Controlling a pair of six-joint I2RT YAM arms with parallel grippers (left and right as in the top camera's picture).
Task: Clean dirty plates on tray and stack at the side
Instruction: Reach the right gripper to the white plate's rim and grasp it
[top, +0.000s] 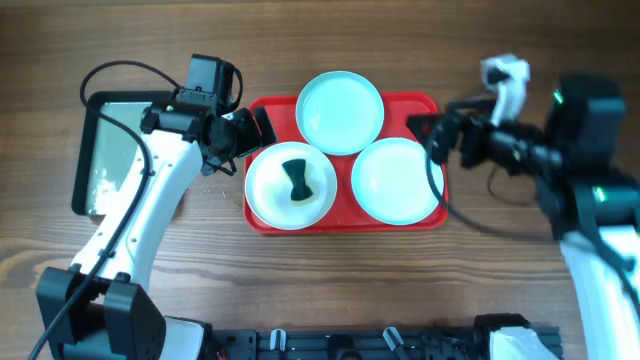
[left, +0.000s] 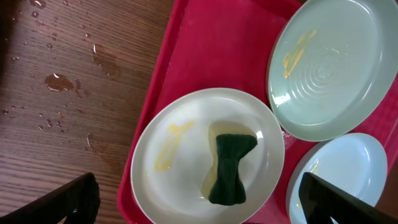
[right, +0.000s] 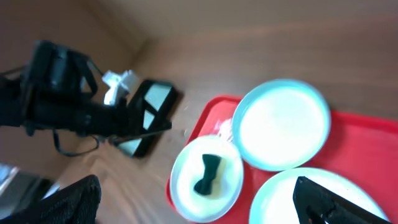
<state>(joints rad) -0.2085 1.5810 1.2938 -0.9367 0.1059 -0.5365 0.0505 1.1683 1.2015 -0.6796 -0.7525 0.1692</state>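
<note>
The whiter plate's rim (top: 335, 187) (right: 240, 187) is next for my right gripper to grab, on the side facing the pale plate. The whiter plate's top side then stays free to clean.
Three plates lie on the red tray (top: 268, 110): a whiter one (top: 265, 190) at front left with a dark green sponge (top: 296, 180) on it, an aqua one (top: 340, 110) at the back, and a pale one (top: 397, 180) at front right. In the left wrist view the whiter plate (left: 180, 162) carries the sponge (left: 230, 168) and a yellow smear; the second plate (left: 329, 68) also has a yellow smear. My left gripper (top: 258, 128) hovers open and empty over the tray's left edge. My right gripper (top: 425, 135) is open and empty above the tray's right end.
A black-rimmed pan (top: 110, 150) with water stands left of the tray. Water drops (left: 59, 81) lie on the wooden table between pan and tray. The right wrist view shows the tray (right: 360, 143) and the pan (right: 149, 112) from afar.
</note>
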